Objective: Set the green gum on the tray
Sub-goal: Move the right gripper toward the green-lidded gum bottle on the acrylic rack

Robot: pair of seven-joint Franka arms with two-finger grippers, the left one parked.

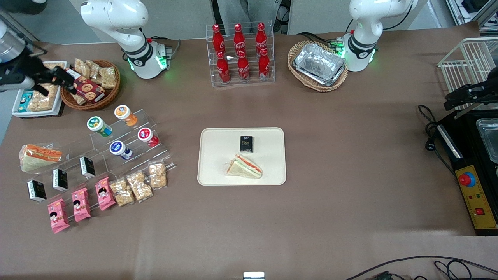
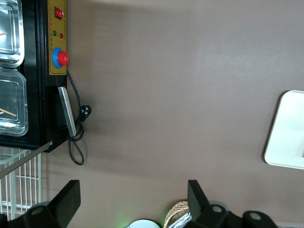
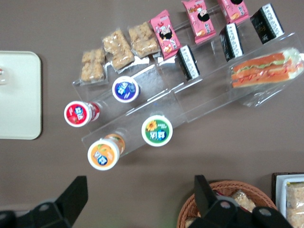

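My gripper grabs the green gum bottle by its lid next, to set it on the cream tray.
The green gum is a small bottle with a green-rimmed lid. It lies on the upper step of a clear acrylic stand toward the working arm's end of the table. The cream tray lies at the table's middle and holds a sandwich and a black box. My gripper hangs open and empty above the snack basket, farther from the front camera than the gum and well apart from it.
Orange-lidded, red-lidded and blue-lidded bottles share the stand with the gum. Black boxes, pink packets and snack bars fill the lower steps, and a wrapped sandwich lies on the upper step. A cola rack and a foil tray in a basket stand near the arm bases.
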